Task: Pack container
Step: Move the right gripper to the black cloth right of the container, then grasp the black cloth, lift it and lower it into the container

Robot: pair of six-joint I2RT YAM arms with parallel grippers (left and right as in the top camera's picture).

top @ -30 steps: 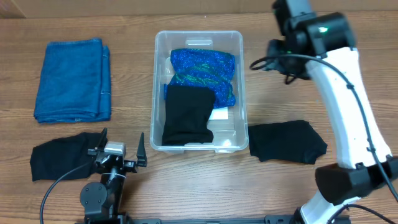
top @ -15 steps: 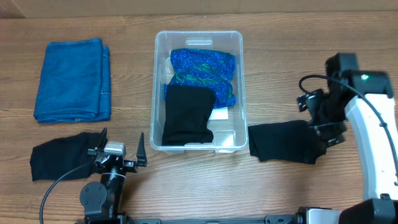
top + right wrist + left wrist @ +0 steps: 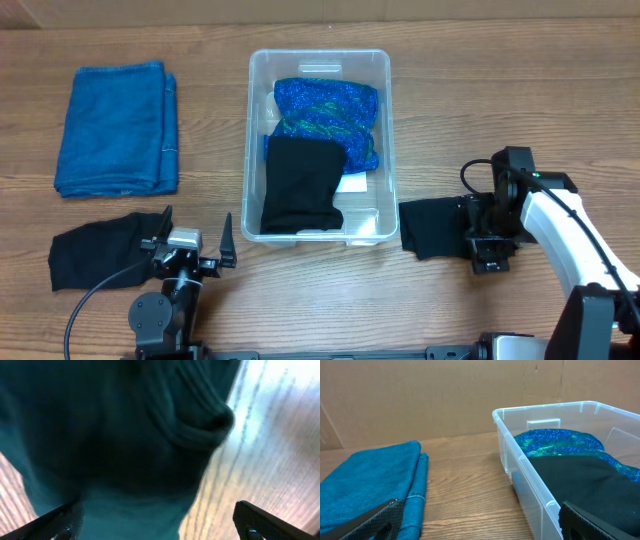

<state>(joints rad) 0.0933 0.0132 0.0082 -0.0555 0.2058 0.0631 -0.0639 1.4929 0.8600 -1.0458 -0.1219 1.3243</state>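
The black garment's end farthest from the container is the part my right gripper needs to reach and grip. The rest of the garment then stays free to lay inside.
The clear plastic container point(image 3: 318, 62) stands mid-table and holds a sparkly blue cloth point(image 3: 327, 117) and a black garment point(image 3: 300, 185); it also shows in the left wrist view point(image 3: 540, 490). A black garment point(image 3: 435, 228) lies on the table right of the container. My right gripper point(image 3: 484, 232) is down over its right end, jaws open, the dark cloth point(image 3: 125, 435) close under them. My left gripper point(image 3: 190, 240) is open and empty near the front edge, beside another black garment point(image 3: 100, 250).
A folded blue towel point(image 3: 118, 128) lies at the left, also in the left wrist view point(image 3: 365, 485). A cardboard wall point(image 3: 445, 395) stands behind the table.
My right arm has swung from the far right, above the table, down and forward onto the right-hand black garment. The left arm has not moved.
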